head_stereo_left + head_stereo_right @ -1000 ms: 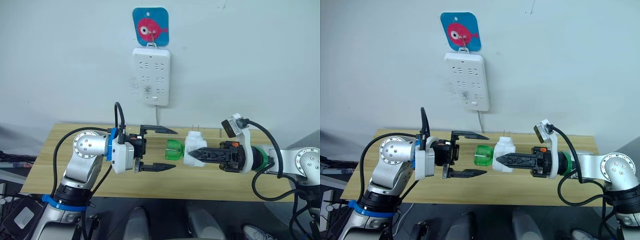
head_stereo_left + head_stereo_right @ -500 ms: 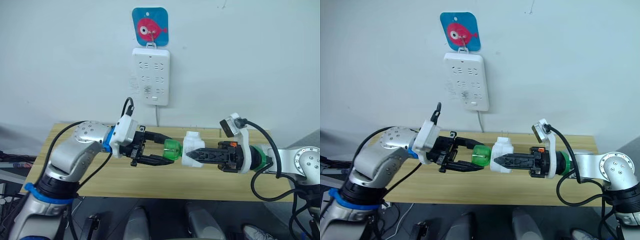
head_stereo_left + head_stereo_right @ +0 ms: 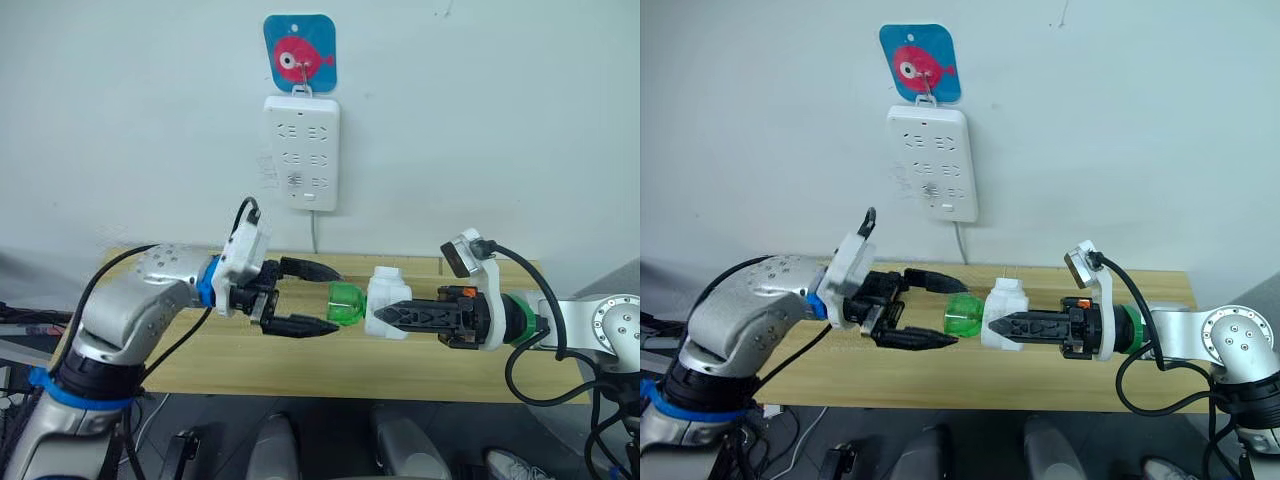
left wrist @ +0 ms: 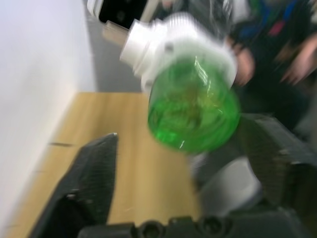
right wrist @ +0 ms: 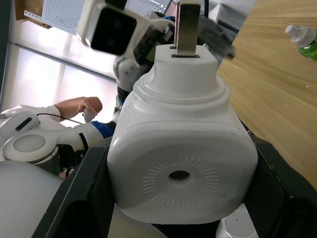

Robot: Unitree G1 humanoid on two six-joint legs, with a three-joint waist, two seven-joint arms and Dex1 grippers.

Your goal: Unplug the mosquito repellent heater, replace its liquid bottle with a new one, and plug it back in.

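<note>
My left gripper grabs the used bottle by its green body (image 3: 345, 304) next, to unscrew the used bottle from the white heater (image 3: 386, 298).
The white mosquito repellent heater (image 3: 386, 298) hangs above the table, with my right gripper (image 3: 392, 314) shut on its body. Its prongs (image 5: 187, 27) point toward the wall. Its green liquid bottle (image 3: 347, 302) sticks out of the heater toward my left arm. My left gripper (image 3: 330, 298) is open, one finger above the bottle and one below, with gaps showing in the left wrist view around the bottle (image 4: 193, 114). A second green bottle with a white cap (image 5: 304, 40) is on the table in the right wrist view.
A white power strip (image 3: 302, 152) hangs on the wall behind, under a blue fish hook (image 3: 300, 52), its cord dropping behind the wooden table (image 3: 400, 362). The table's front edge runs just below both grippers.
My left gripper tilted and drew back slightly, its fingers still around the green bottle. The right gripper held the heater almost still.
</note>
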